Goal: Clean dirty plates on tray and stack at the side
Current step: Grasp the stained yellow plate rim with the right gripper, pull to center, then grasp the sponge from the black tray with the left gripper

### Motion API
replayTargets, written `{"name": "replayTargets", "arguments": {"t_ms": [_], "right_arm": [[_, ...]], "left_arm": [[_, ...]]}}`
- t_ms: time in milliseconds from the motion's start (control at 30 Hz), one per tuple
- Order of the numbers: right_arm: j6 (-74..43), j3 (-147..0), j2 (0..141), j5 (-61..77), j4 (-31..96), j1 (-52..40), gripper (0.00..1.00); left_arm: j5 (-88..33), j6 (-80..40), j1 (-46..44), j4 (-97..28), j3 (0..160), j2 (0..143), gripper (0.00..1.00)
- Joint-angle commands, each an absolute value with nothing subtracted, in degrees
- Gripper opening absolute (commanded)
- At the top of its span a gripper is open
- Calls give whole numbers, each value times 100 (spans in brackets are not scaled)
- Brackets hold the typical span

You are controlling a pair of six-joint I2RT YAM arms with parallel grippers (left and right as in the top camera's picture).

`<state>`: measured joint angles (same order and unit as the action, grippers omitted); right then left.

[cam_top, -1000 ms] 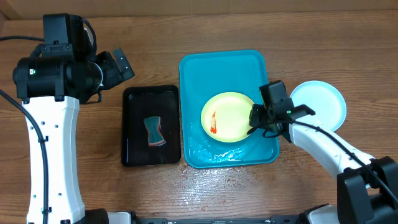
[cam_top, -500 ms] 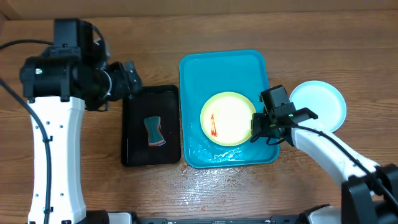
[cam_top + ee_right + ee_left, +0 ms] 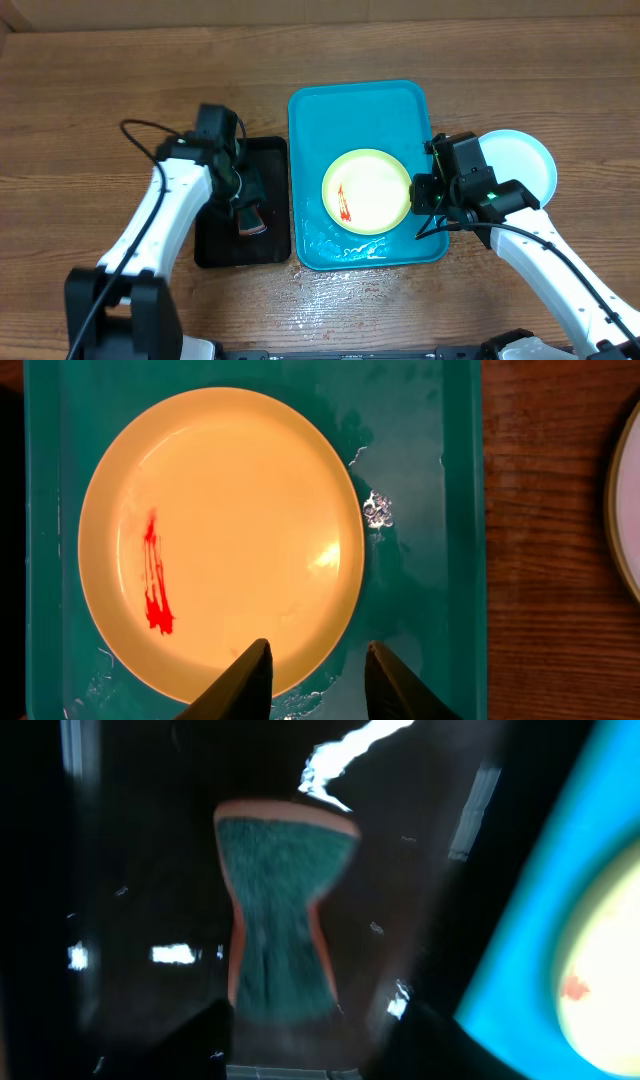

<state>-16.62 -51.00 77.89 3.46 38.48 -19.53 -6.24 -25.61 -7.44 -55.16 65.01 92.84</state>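
Note:
My right gripper should grab the yellow-green plate's rim [image 3: 408, 197] on the side nearest the light blue plate [image 3: 522, 165]. The smeared side of the yellow-green plate then stays free to clean.
A pale yellow-green plate [image 3: 367, 190] [image 3: 220, 540] with a red smear [image 3: 155, 585] lies flat in the wet turquoise tray [image 3: 360, 92] [image 3: 420, 510]. My right gripper [image 3: 428, 203] [image 3: 318, 678] is open at the plate's right edge, one finger over the plate, the other over the tray, gripping nothing. A light blue plate [image 3: 522, 165] [image 3: 628, 510] rests on the table to the right of the tray. My left gripper [image 3: 240, 192] [image 3: 305, 1050] hangs low over a green and orange sponge [image 3: 275, 920] [image 3: 252, 218], its open fingers on either side of the sponge's near end.
The sponge lies in a smaller black tray [image 3: 270, 152] [image 3: 120, 840], wet and close against the turquoise tray's left side. Water is spilled on the wooden table [image 3: 330, 290] in front of both trays. Bare wood lies behind the trays.
My left arm swung down from high at the left to just above the sponge, its jaws narrowing. My right gripper opened and let go of the plate's edge; the plate lies flat.

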Motion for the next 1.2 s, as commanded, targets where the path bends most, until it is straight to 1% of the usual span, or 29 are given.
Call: {"name": "replayTargets", "arguments": {"t_ms": [0, 67, 100, 133, 167, 267, 300, 367, 400, 500, 567, 600, 733, 833, 1000, 1167], "right_arm": [[-1643, -5214, 7741, 381, 3828, -1940, 33], [-1645, -5214, 7741, 381, 3833, -1940, 32], [-1643, -5214, 7741, 381, 3837, -1940, 32], [-1643, -5214, 7741, 379, 3841, -1940, 32], [-1643, -5214, 7741, 377, 3841, -1940, 32], [-1645, -5214, 7741, 344, 3854, -1933, 23], [-1647, -5214, 7741, 268, 3872, -1925, 19], [-1828, -5214, 7741, -73, 3900, -1865, 18], [-2014, -5214, 7741, -305, 3916, -1811, 19], [-2298, -5214, 7741, -637, 3892, -1485, 27], [-2263, -5214, 7743, -471, 3876, -1267, 39], [-2209, -5212, 7749, -336, 3872, -1170, 41], [-2126, -5153, 7867, 121, 3811, -1048, 41], [-1573, -5133, 8154, 637, 3671, -1173, 41], [-1339, -5133, 8960, 464, 3251, -1461, 42], [-1022, -5133, 9690, 637, 2633, -1507, 41]], "left_arm": [[-419, -2703, -799, -4993, 6020, 9802, 46], [-331, -2700, -797, -4860, 6007, 10077, 36], [-292, -2700, -797, -4779, 6007, 10210, 34], [-248, -2700, -797, -4705, 6007, 10315, 28], [-228, -2700, -797, -4617, 6007, 10453, 5], [-242, -2703, -797, -4609, 6012, 10497, 4], [-239, -2700, -797, -4641, 6029, 10477, 4], [-239, -2700, -797, -4777, 6114, 10422, 4], [-237, -2700, -792, -4884, 6191, 10383, 4], [-235, -2604, -770, -5242, 6506, 10178, 4], [-231, -2429, -768, -5463, 6757, 10012, 4], [-231, -2314, -768, -5592, 6921, 9920, 4], [-108, -1999, -768, -6128, 7585, 9647, 4], [19, -1896, -773, -6479, 8016, 9539, 4], [23, -1782, -777, -6914, 8573, 9529, 4], [67, -1769, -777, -7253, 8978, 9529, 4]]}}
